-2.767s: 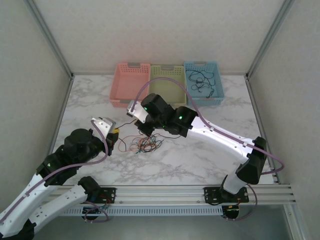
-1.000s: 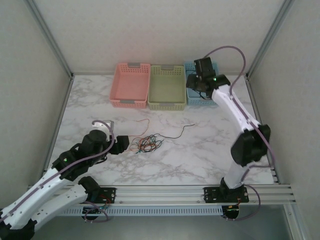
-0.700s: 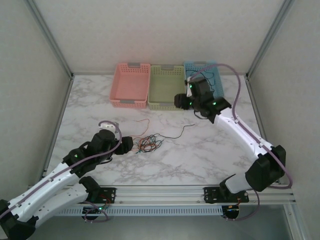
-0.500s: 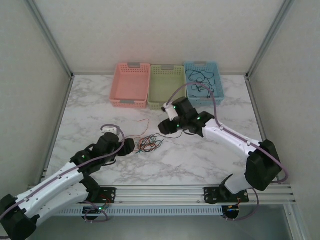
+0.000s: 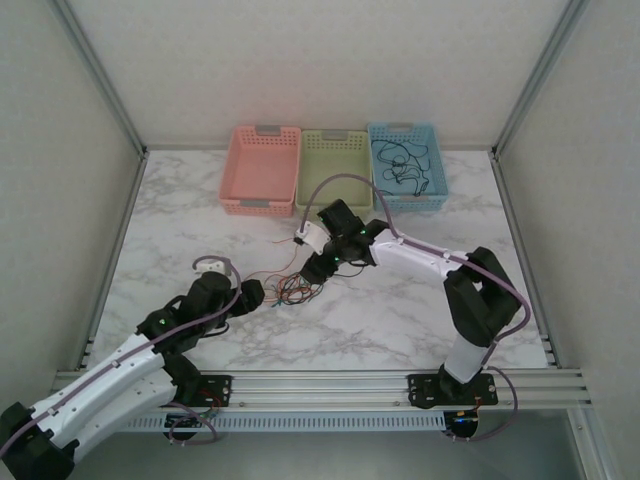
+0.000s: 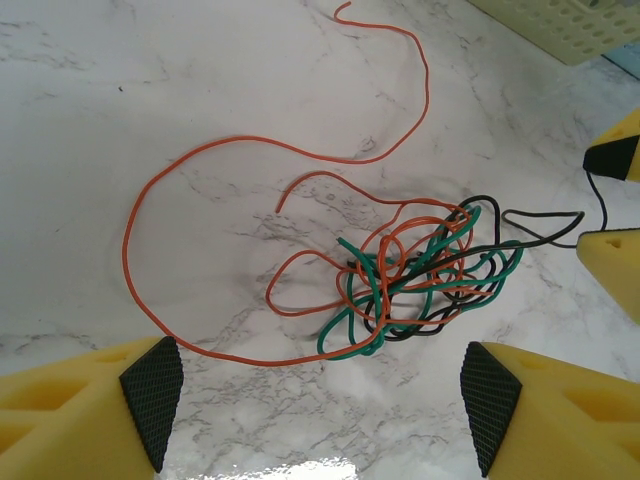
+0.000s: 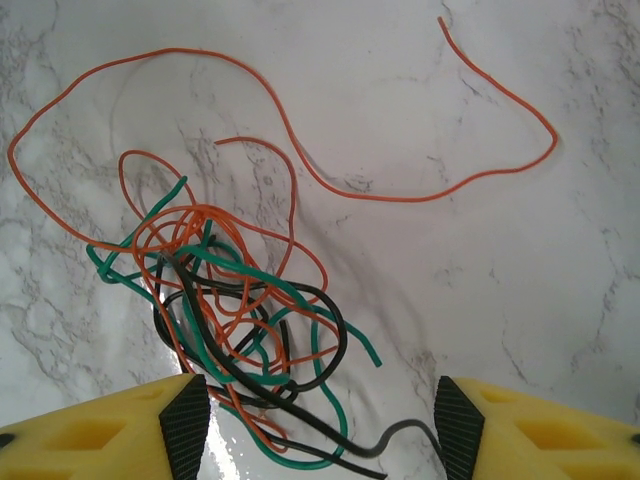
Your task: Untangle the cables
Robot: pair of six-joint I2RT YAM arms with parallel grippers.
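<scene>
The robot's right gripper will draw the black wire free and will grip it for that by its part outside the knot (image 5: 347, 275) (image 7: 361, 450).
The cables (image 5: 296, 288) are a small tangle of thin orange, green and black wires on the marble table (image 5: 400, 320), with one long orange strand (image 6: 150, 190) looping away from the knot. My left gripper (image 5: 260, 296) sits just left of the tangle. In the left wrist view the knot (image 6: 420, 275) lies ahead of the open left gripper (image 6: 320, 405), and the orange loop crosses near its fingertips. My right gripper (image 5: 312, 268) hovers over the tangle's right side. It is open (image 7: 320, 425), with black and green strands (image 7: 290, 400) lying between its fingers.
Three baskets stand in a row at the back: pink (image 5: 262, 168), green (image 5: 333, 172) and blue (image 5: 420, 195). The blue one holds black cables (image 5: 400, 160). The right gripper's yellow fingers (image 6: 612, 160) show at the right edge of the left wrist view.
The right arm swung from the blue basket down to the tangle, and its jaws widened. The left arm crept forward toward the tangle, its jaws opening.
</scene>
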